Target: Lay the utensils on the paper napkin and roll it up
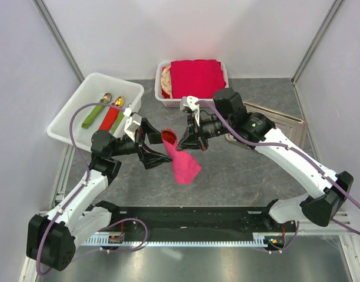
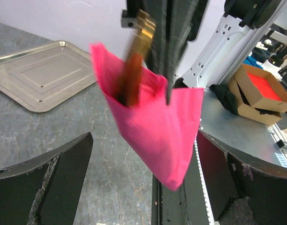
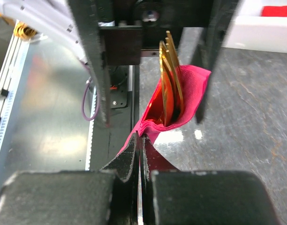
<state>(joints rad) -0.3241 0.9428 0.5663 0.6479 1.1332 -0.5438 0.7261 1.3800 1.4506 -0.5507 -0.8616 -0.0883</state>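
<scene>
The left gripper reaches the napkin pouch (image 1: 170, 144) (image 2: 139, 112) next and takes hold near the pouch's opening, which leaves the napkin's loose end free to roll up.
The magenta paper napkin (image 1: 185, 163) hangs in the air as a folded pouch between the two arms. The gold utensils (image 1: 167, 136) stand inside it with their ends sticking out at the top. My right gripper (image 1: 185, 143) is shut on the napkin's upper edge (image 3: 155, 126) and holds the pouch up; the utensils (image 3: 169, 79) show just beyond its tips (image 3: 139, 143). My left gripper (image 1: 158, 144) is wide open beside the pouch, touching nothing. In the left wrist view the napkin (image 2: 155, 133) and the utensils (image 2: 136, 51) hang between its spread fingers (image 2: 54, 180).
A white bin (image 1: 68, 126) at the left holds green and red napkin bundles with spoons (image 1: 106, 111). A white basket (image 1: 222, 70) at the back holds a red napkin stack (image 1: 196, 78). A metal tray (image 1: 280, 120) lies at the right, but at the left in the left wrist view (image 2: 40, 75).
</scene>
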